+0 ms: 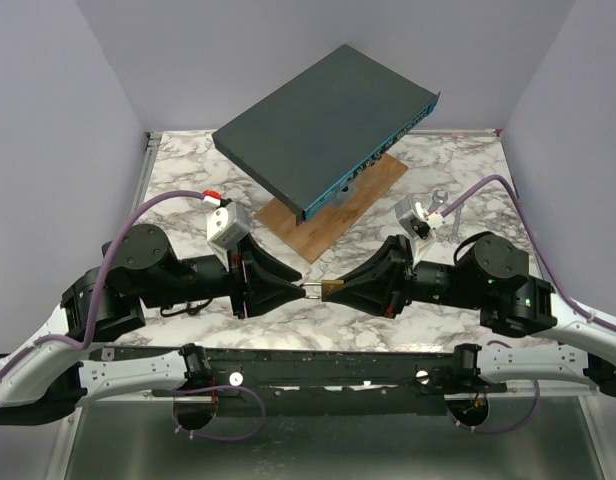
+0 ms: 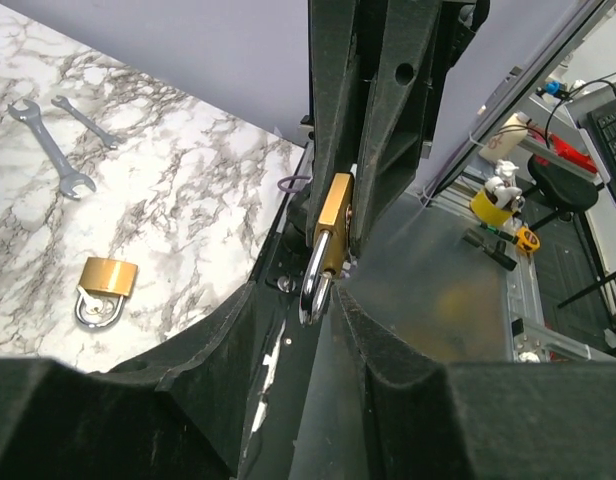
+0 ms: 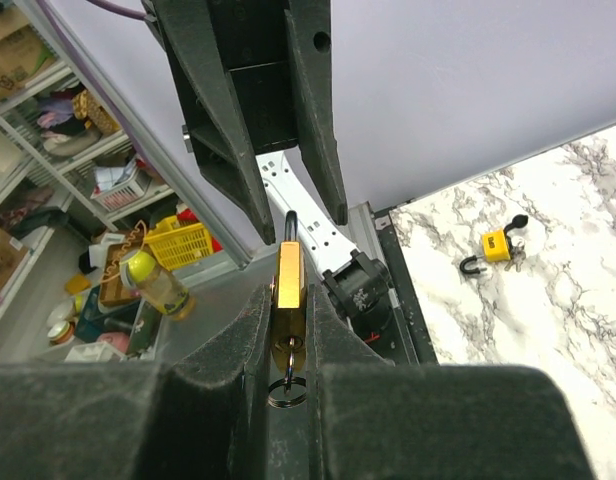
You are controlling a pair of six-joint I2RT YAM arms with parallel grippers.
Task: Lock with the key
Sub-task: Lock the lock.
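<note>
The shackle's end is between my left fingers, toward the right in the wrist view, so closing would hold it.
A brass padlock [image 3: 289, 285] is held edge-up between my right gripper's [image 3: 288, 325] fingers, and it also shows in the top view [image 1: 330, 289] and the left wrist view [image 2: 335, 212]. A key [image 3: 291, 350] sits in its keyhole, with a key ring [image 3: 288, 388] hanging below. The steel shackle [image 2: 315, 285] points toward my left gripper [image 2: 310, 305]. The left jaws stand slightly apart and straddle the shackle tip; one finger is close to it and a gap shows on the other side. Both grippers meet above the table's front centre [image 1: 313, 289].
A dark flat box [image 1: 328, 125] leans on a wooden board [image 1: 333, 215] at the back. A spare padlock [image 2: 106, 290] and two wrenches [image 2: 50, 148] lie on the marble table [image 2: 188, 200]. Another open padlock [image 3: 493, 248] lies on the table.
</note>
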